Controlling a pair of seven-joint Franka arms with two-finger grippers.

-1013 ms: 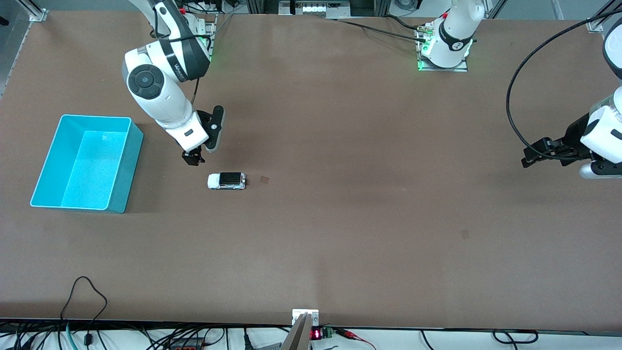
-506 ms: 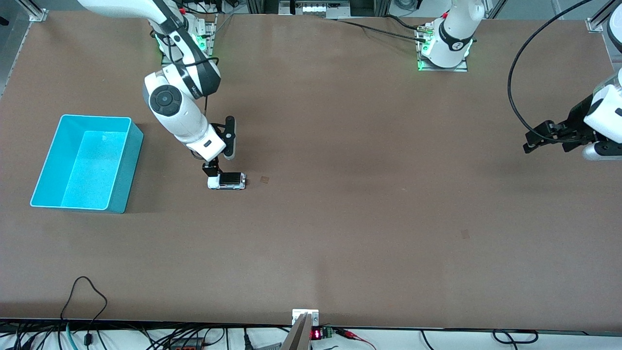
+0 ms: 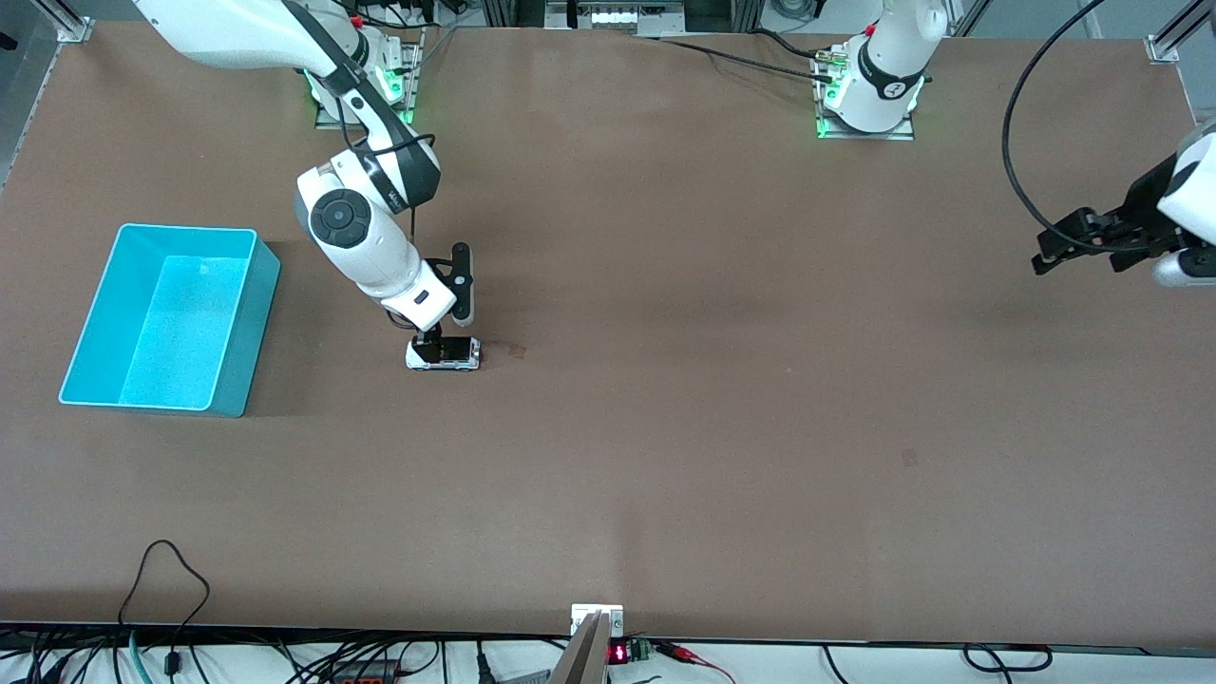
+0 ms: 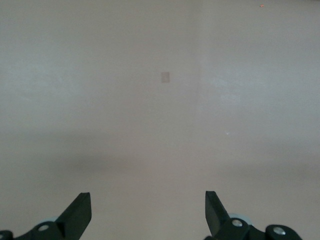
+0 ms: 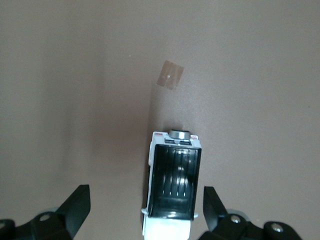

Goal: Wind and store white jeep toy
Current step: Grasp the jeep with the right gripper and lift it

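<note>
The right gripper next needs to grab the white jeep toy by the sides of its black roof point(image 5: 175, 182), so that the toy can be stored in the cyan bin.
The white jeep toy point(image 3: 444, 353) with its black roof stands on the brown table, a short way from the cyan bin point(image 3: 249, 323) toward the left arm's end. My right gripper point(image 3: 432, 343) is low over the jeep's white front end and is open. In the right wrist view the jeep point(image 5: 172, 185) lies between the spread fingers point(image 5: 76, 207) of my right gripper point(image 5: 145, 209), closer to one finger and touching neither. My left gripper point(image 3: 1076, 258) hangs open over the table at the left arm's end, and the left gripper point(image 4: 147, 212) shows only bare table between its fingers.
The cyan bin stands with nothing in it near the right arm's end of the table. A small tape patch point(image 3: 517, 351) lies just past the jeep toward the left arm's end, and another patch point(image 3: 909, 458) lies nearer the front camera.
My right gripper has swung from beside the jeep, on the bin's side, to low over it, with the fingers now either side. My left gripper has drifted toward the arms' bases.
</note>
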